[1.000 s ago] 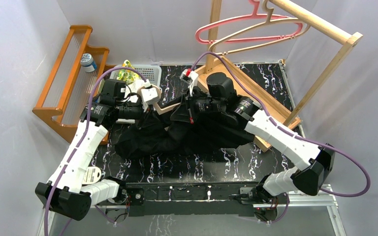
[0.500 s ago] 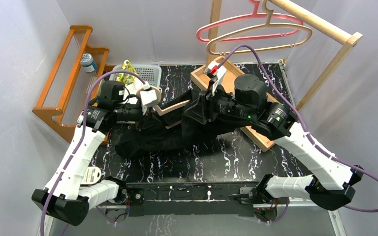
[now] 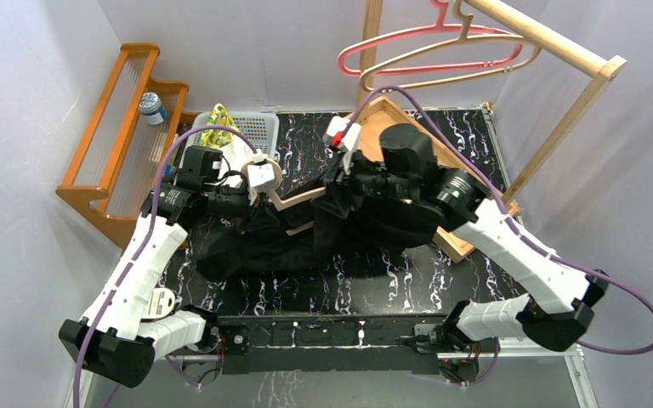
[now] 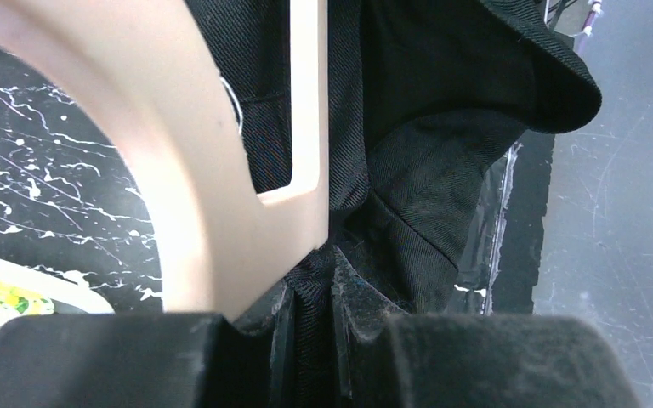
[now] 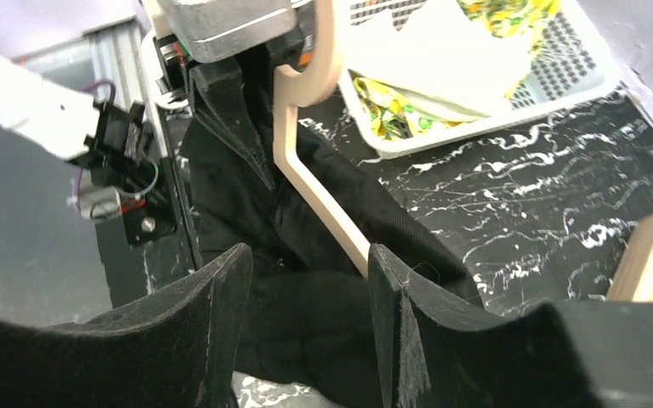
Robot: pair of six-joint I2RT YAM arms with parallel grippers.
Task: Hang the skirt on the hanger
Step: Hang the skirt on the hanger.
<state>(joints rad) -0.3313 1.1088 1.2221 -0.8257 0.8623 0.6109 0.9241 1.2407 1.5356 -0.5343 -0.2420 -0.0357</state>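
Note:
I should grip the hanger's arm where it runs into the skirt [image 3: 306, 242] with my right gripper and leave the hook free, so my left gripper can dress the other arm.
The black skirt [image 3: 306, 242] lies bunched on the marbled table between the two arms. A pale wooden hanger [image 3: 293, 201] has one arm running into the fabric. My left gripper [image 3: 251, 200] is shut on a fold of the skirt [image 4: 442, 170], and the hanger [image 4: 195, 153] rests against its left finger. In the left wrist view the gripper [image 4: 310, 276] pinches ribbed black cloth. My right gripper [image 5: 310, 255] stands open over the skirt [image 5: 306, 314]. The hanger [image 5: 315, 191] bar ends just behind its right finger, and nothing is clamped between the fingers.
A white basket [image 3: 259, 123] holding yellow cloth sits at the back left, beside an orange rack [image 3: 119, 127] with a small bottle [image 3: 150, 106]. A wooden stand [image 3: 561, 110] at the back right carries pink and wooden hangers [image 3: 442, 51]. Its base [image 3: 455, 242] lies under my right arm.
My right gripper has opened and let go of the skirt. The right arm swung out to the right, then back over the fabric. The left gripper kept its hold.

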